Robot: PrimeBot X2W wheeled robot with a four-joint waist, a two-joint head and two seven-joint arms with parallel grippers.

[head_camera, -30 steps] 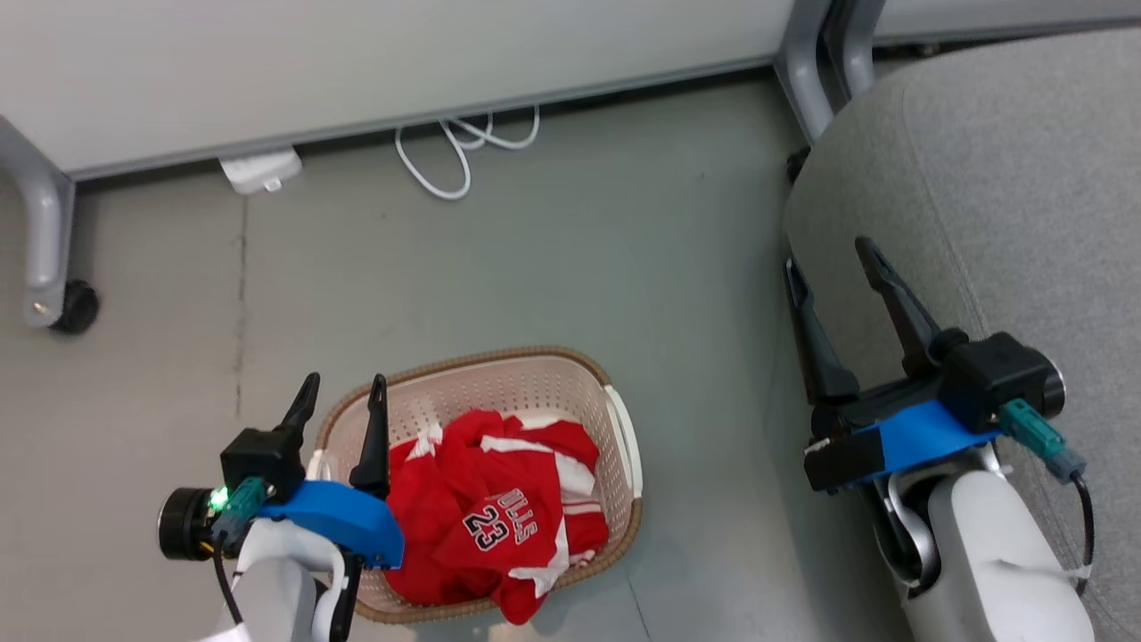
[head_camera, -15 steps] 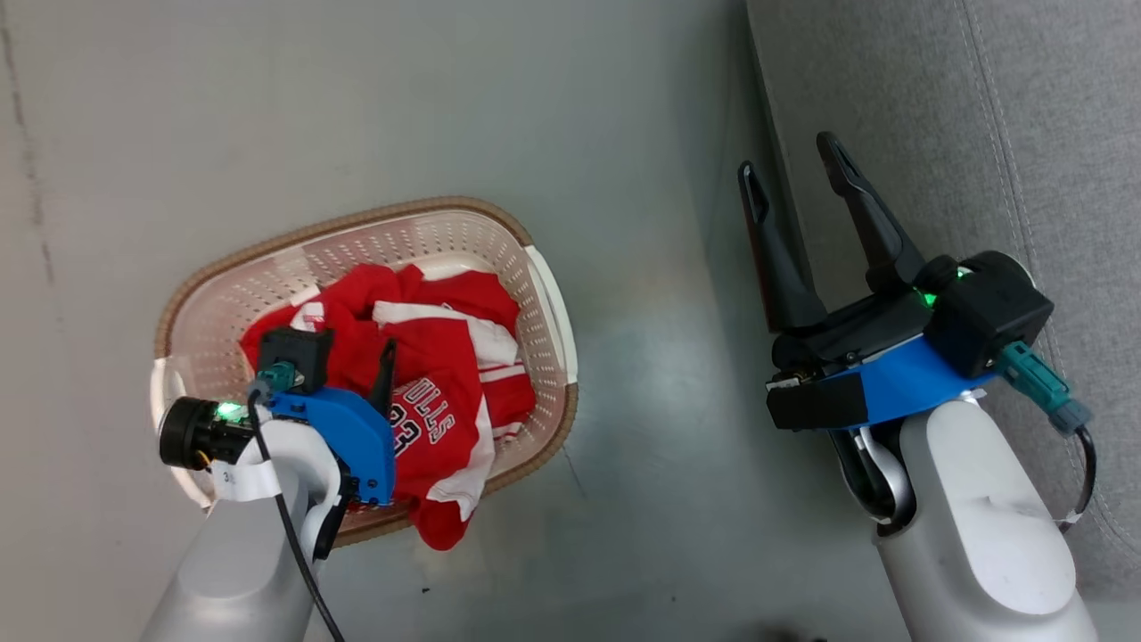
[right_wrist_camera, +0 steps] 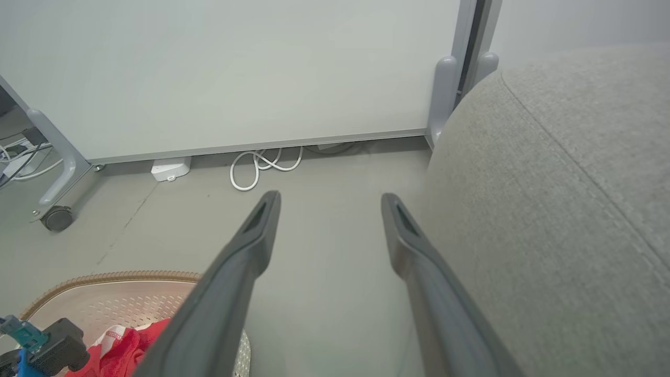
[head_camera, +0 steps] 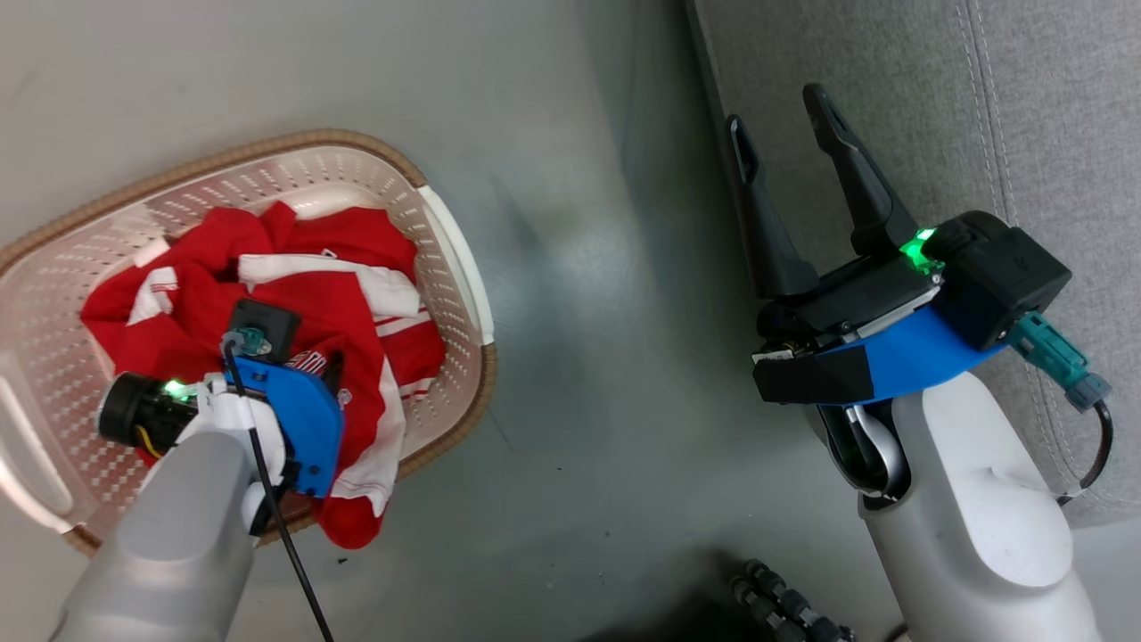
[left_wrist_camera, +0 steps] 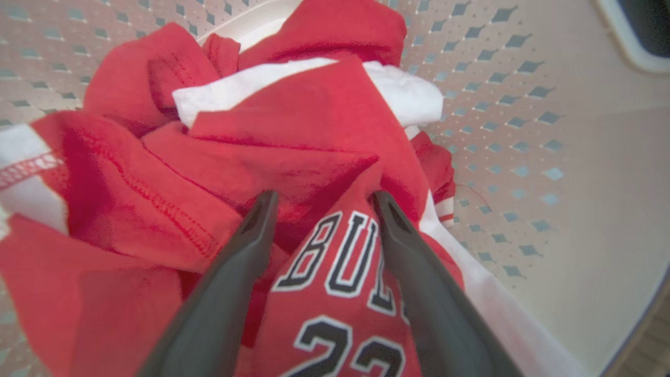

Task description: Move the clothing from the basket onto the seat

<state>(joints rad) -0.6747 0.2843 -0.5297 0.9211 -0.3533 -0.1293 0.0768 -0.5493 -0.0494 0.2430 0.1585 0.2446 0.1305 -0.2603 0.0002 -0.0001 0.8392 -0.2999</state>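
My left gripper grabs the red garment by its BULLS 23 lettered fold (left_wrist_camera: 336,251) next, to move the clothing onto the seat.
The clothing (head_camera: 312,267) is a crumpled heap of red fabric with white panels, lying in the cream perforated basket (head_camera: 446,250) at the left of the head view. My left gripper (left_wrist_camera: 324,198) points down into the basket and is open. Its fingertips (left_wrist_camera: 264,209) press into the heap, with a ridge of the red "BULLS 23" garment (left_wrist_camera: 335,293) between them. My right gripper (head_camera: 774,109) hangs open and holds nothing, over the floor at the edge of the grey woven seat (head_camera: 1025,107). The right wrist view shows the seat (right_wrist_camera: 549,209) on its right and the basket (right_wrist_camera: 120,293) at the lower left.
Bare grey floor (head_camera: 579,312) separates basket and seat. Beyond them stands a pale panel (right_wrist_camera: 235,78) on a wheeled leg (right_wrist_camera: 55,217), with a coiled white cable (right_wrist_camera: 261,167) and a white adapter (right_wrist_camera: 170,168) at its foot. A dark ribbed object (head_camera: 784,606) lies by my base.
The head camera has tilted down, shifting the whole picture. My left gripper has gone from beside the basket's rim down into the clothing. The right gripper stays open by the seat.
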